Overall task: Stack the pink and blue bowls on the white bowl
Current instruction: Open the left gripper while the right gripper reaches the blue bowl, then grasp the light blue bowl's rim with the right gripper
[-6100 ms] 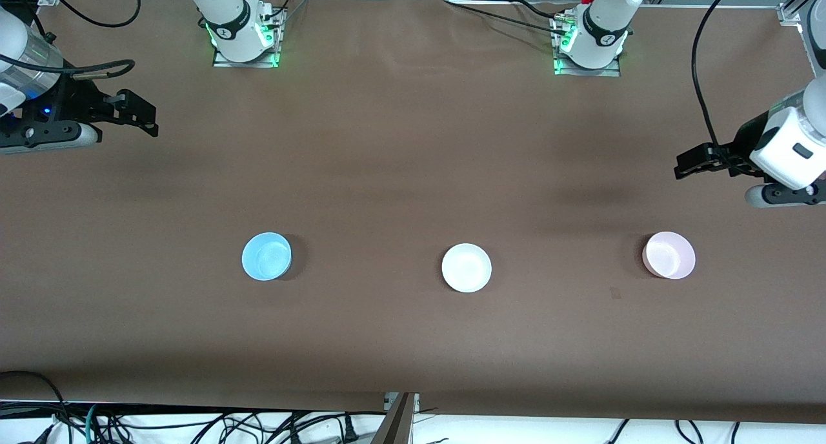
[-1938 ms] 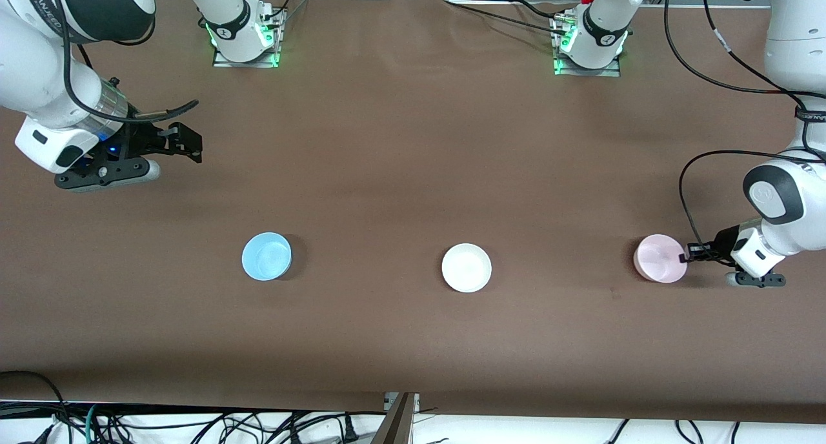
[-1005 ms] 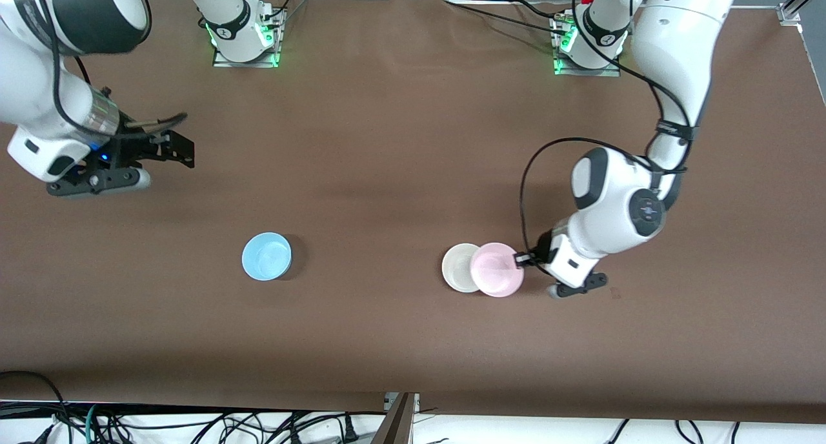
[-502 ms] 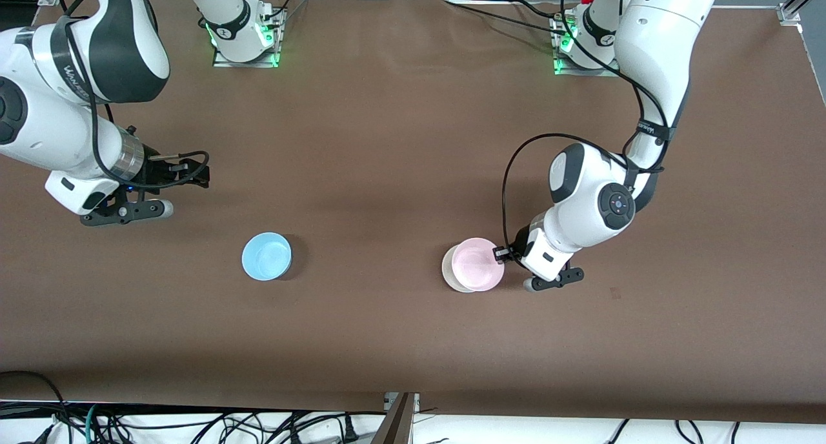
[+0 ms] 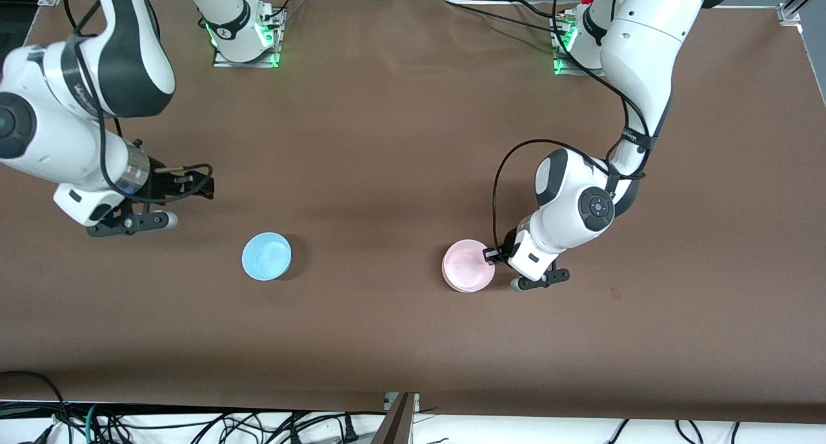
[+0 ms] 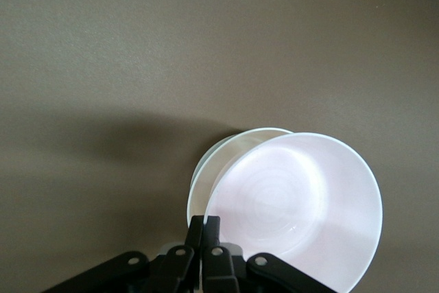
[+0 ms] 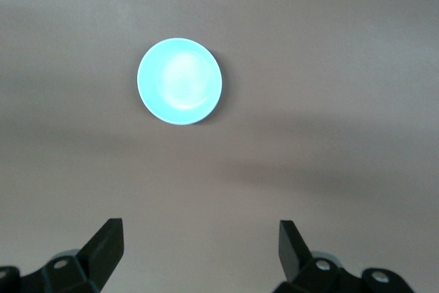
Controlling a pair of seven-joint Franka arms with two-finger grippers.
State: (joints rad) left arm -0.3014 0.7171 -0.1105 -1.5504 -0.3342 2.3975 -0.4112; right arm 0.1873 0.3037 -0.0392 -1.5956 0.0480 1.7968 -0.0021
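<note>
I should next grab the sky-blue bowl by its rim [image 5: 267, 234] with my right gripper. Then I should stack it on the white bowl [image 5: 452, 284].
The pale pink bowl [image 5: 469, 264] is over the white bowl [image 5: 452, 284], almost covering it; only a thin white rim shows. My left gripper [image 5: 492, 255] is shut on the pink bowl's rim at the side toward the left arm's end. In the left wrist view the pink bowl [image 6: 295, 204] sits tilted over the white bowl [image 6: 209, 166], with my left gripper [image 6: 211, 228] pinching its edge. The sky-blue bowl [image 5: 266, 256] stands alone toward the right arm's end, and shows in the right wrist view [image 7: 180, 81]. My right gripper [image 5: 205, 187] is open and empty, above the table beside the blue bowl.
The brown table [image 5: 387, 141] holds only the three bowls. The arm bases [image 5: 245, 37] stand along the edge farthest from the front camera. Cables [image 5: 193, 424] hang below the near edge.
My left gripper has carried the pink bowl from the left arm's end to over the white bowl. My right gripper has come lower and closer to the blue bowl.
</note>
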